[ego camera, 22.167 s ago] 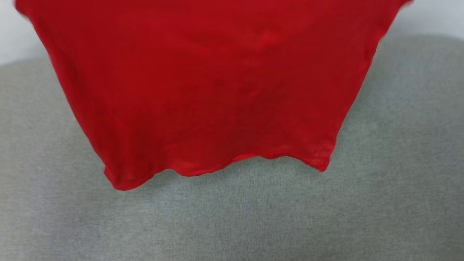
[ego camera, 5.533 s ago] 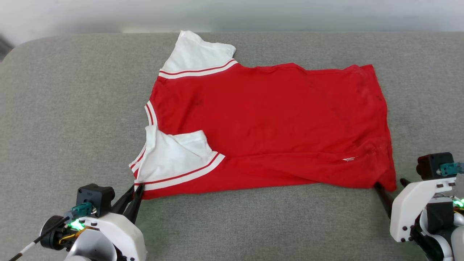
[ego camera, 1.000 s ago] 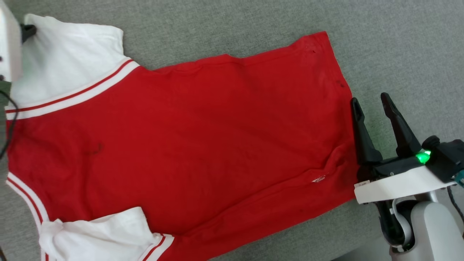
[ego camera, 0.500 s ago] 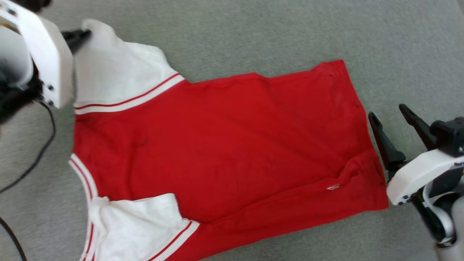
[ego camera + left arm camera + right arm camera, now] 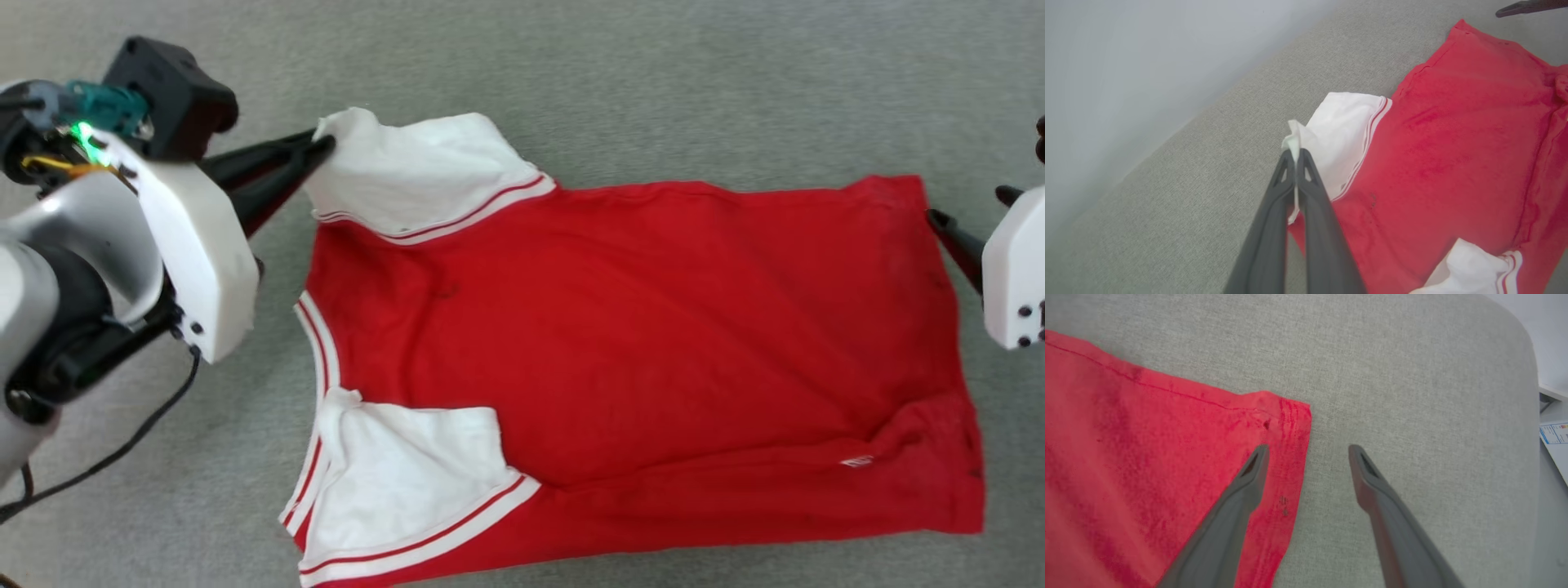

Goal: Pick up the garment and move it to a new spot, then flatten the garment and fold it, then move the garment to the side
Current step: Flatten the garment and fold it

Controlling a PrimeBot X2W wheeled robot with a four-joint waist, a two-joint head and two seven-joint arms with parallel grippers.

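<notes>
The red shirt [image 5: 637, 333] needs to be folded, so my right gripper will next grab it by the hem corner of its body [image 5: 899, 196].
The garment [image 5: 637, 343], a red shirt with white striped-trim sleeves, lies spread on the grey cushion, plain red face up. My left gripper [image 5: 320, 149] is shut on the far white sleeve's tip [image 5: 1294, 143], pinching a small fold of cloth [image 5: 1293, 141] between its dark fingers. My right gripper [image 5: 1308, 451] hangs open over the garment's far hem corner [image 5: 1286, 416], one finger [image 5: 1249, 473] above the red cloth and the other [image 5: 1367, 473] above bare cushion. In the head view one right fingertip [image 5: 951, 233] shows beside that hem. The near sleeve [image 5: 408, 482] lies partly folded over.
The grey fabric cushion [image 5: 653, 82] stretches on all sides of the garment. Its rounded edge [image 5: 1529, 375] lies close to the right of my right gripper, with floor and a paper [image 5: 1553, 437] beyond. A pale wall [image 5: 1126, 61] rises behind the cushion. A black cable [image 5: 122, 445] hangs from my left arm.
The head camera has swung, so the whole picture has shifted. My left gripper has closed on the far sleeve's tip. The right gripper has opened by the hem.
</notes>
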